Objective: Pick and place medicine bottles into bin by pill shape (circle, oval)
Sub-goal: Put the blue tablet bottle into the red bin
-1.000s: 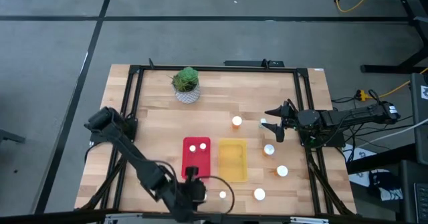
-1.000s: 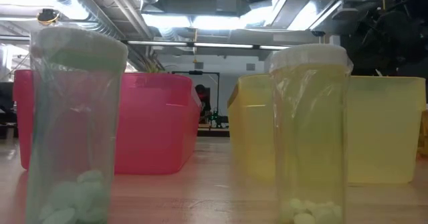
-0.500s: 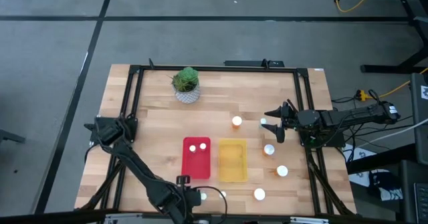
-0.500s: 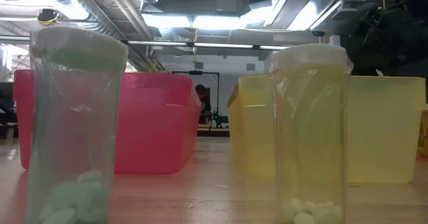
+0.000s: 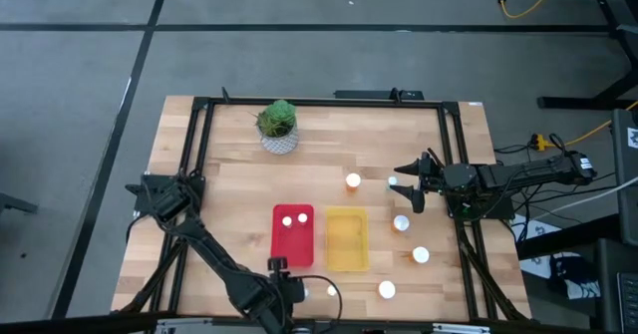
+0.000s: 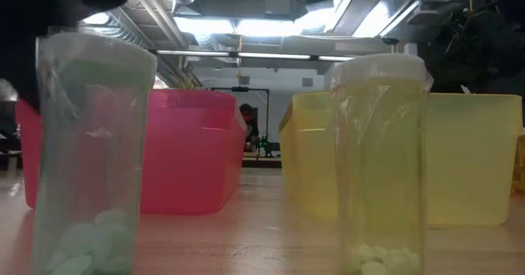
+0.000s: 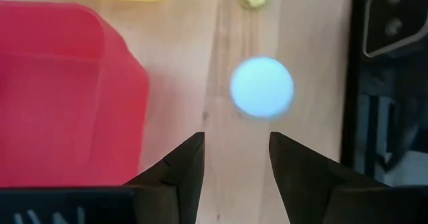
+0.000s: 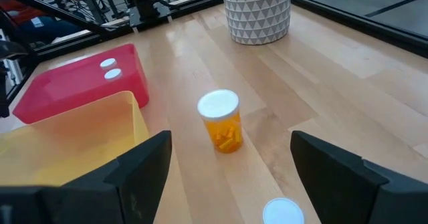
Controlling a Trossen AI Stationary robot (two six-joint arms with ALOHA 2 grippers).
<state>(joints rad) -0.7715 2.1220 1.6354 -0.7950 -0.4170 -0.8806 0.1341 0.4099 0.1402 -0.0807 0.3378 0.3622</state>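
Observation:
The bottle has its white cap [image 7: 262, 87] beyond both fingers, off-centre in the wrist view, so closing now would miss. My left gripper should first move about 3 cm across, toward the cap, and close only then.
Several white-capped medicine bottles stand upright on the wooden table. One is by the near edge [image 5: 331, 291]; its cap [image 7: 262, 87] is just ahead of my left gripper [image 7: 235, 150], which is open and empty and points down beside the red bin [image 5: 293, 236]. Two bottles [image 5: 294, 218] stand in the red bin. The yellow bin [image 5: 347, 238] is beside it. My right gripper [image 5: 407, 184] is wide open and empty at the right. A white cap [image 8: 284, 212] lies low between its fingers. An orange bottle [image 8: 223, 120] stands farther ahead.
A potted green plant [image 5: 277, 125] stands at the far side. More bottles stand right of the yellow bin [image 5: 401, 223] [image 5: 421, 255] [image 5: 386, 290]. In the low view, two bottles [image 6: 90, 152] [image 6: 381, 160] stand close up in front of the bins.
My left gripper has come down near the table's near edge, and now sits beside the bottle there. In the low view a dark part of the arm has come in at the upper left.

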